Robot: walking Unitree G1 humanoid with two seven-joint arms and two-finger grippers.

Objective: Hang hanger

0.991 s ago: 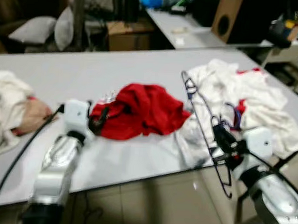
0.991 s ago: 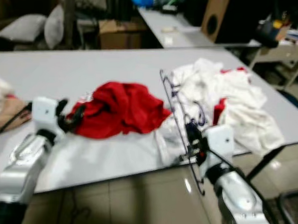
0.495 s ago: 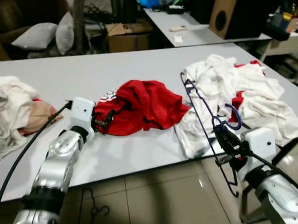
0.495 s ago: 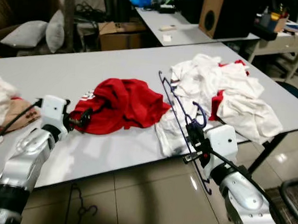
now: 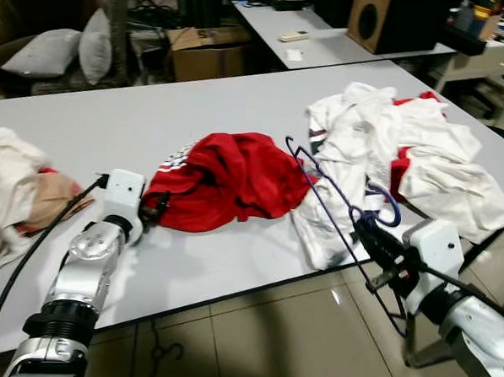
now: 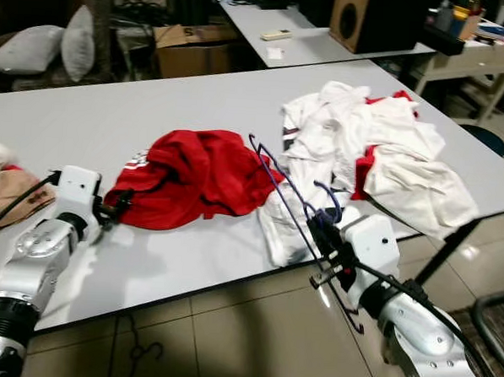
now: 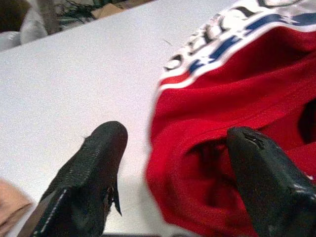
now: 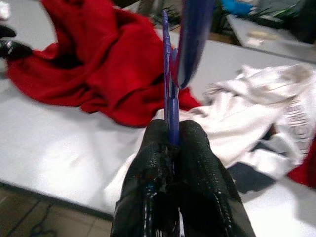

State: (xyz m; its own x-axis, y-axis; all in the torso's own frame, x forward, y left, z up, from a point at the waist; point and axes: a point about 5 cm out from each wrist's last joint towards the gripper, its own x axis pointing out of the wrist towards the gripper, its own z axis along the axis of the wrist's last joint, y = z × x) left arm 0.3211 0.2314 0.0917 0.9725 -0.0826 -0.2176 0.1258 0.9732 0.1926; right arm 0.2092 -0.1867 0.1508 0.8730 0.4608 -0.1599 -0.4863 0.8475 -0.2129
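The rest of the cloth (image 5: 240, 175) lies slack on the tabletop, so the left gripper will next pinch the red shirt by its raised edge fold (image 5: 156, 204).
A blue hanger (image 5: 335, 211) slants up over the table's front edge, its far end above the gap between the red shirt (image 5: 231, 179) and the white clothes pile (image 5: 406, 150). My right gripper (image 5: 369, 239) is shut on the hanger's neck, just below the hook; in the right wrist view the fingers (image 8: 197, 163) clamp the blue hanger (image 8: 170, 84). My left gripper (image 5: 154, 210) stands open at the red shirt's left edge. In the left wrist view its fingers (image 7: 89, 173) straddle a fold of the red shirt (image 7: 232, 103) on the table.
The long grey table (image 5: 155, 107) has a beige and white clothes heap (image 5: 11, 184) at its left end. A black cable (image 5: 24, 265) runs along my left arm. Another hanger (image 5: 166, 353) lies on the tiled floor. Behind stand a second table (image 5: 327, 49), a speaker (image 5: 388, 18) and a cardboard box (image 5: 209, 47).
The camera has shifted and the blur has cleared. Both grippers keep much the same places: the right still holds the hanger, the left stays open by the red shirt.
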